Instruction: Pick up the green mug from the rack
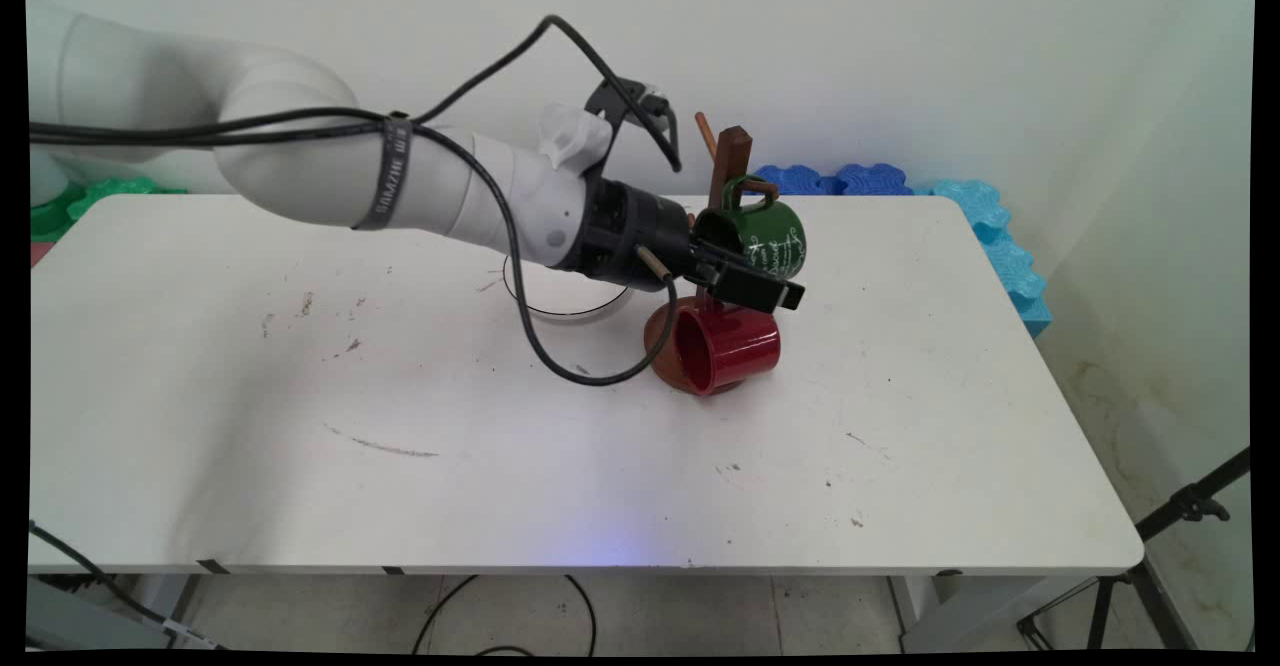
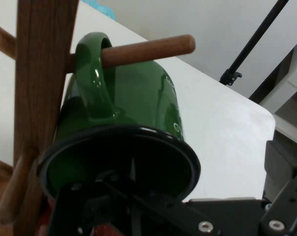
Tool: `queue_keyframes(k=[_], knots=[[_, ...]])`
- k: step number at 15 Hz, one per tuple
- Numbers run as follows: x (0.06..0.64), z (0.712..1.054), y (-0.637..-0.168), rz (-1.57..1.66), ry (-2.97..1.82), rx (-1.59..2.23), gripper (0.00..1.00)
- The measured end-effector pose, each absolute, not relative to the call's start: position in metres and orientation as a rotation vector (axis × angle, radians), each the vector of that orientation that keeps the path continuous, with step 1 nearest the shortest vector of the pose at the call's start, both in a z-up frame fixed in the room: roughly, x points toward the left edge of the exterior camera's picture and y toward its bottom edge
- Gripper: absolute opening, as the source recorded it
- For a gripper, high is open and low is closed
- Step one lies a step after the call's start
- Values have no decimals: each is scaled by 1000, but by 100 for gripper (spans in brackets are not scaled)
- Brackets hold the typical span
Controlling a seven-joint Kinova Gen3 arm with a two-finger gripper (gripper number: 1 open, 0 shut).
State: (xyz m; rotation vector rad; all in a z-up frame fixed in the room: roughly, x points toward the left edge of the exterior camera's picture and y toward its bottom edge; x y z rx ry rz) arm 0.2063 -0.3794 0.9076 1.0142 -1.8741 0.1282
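Next, my gripper grabs the mug by its rim (image 2: 193, 162), so that the dark green mug's handle (image 2: 93, 81) stays free to slip off the wooden peg.
A dark green mug (image 1: 768, 236) (image 2: 138, 98) hangs by its handle on a peg (image 2: 148, 49) of a wooden mug tree (image 1: 731, 161) (image 2: 40, 73), its mouth facing my hand. My gripper (image 1: 760, 289) (image 2: 197, 209) is open at the mug's rim. One finger reaches into the mug's mouth and the other stands well outside its wall. Just below, a red mug (image 1: 728, 346) hangs by its handle on a low peg of the tree (image 1: 660, 358), mouth toward the left.
A white round plate with a thin dark rim (image 1: 565, 304) sits behind my wrist, and a black cable loops down beside it. Blue foam mats (image 1: 990, 216) line the far right edge and green ones (image 1: 90, 196) the far left. A black tripod (image 1: 1180, 516) stands right of the table.
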Motion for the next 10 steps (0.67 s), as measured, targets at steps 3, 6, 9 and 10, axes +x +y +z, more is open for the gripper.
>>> queue_keyframes(k=[3,6,9,10], knots=[[203,902,-383,141,-1870,1002,100],[201,899,-385,156,-1860,987,0],[200,897,-385,166,-1852,973,0],[200,897,-385,168,-1850,968,0]])
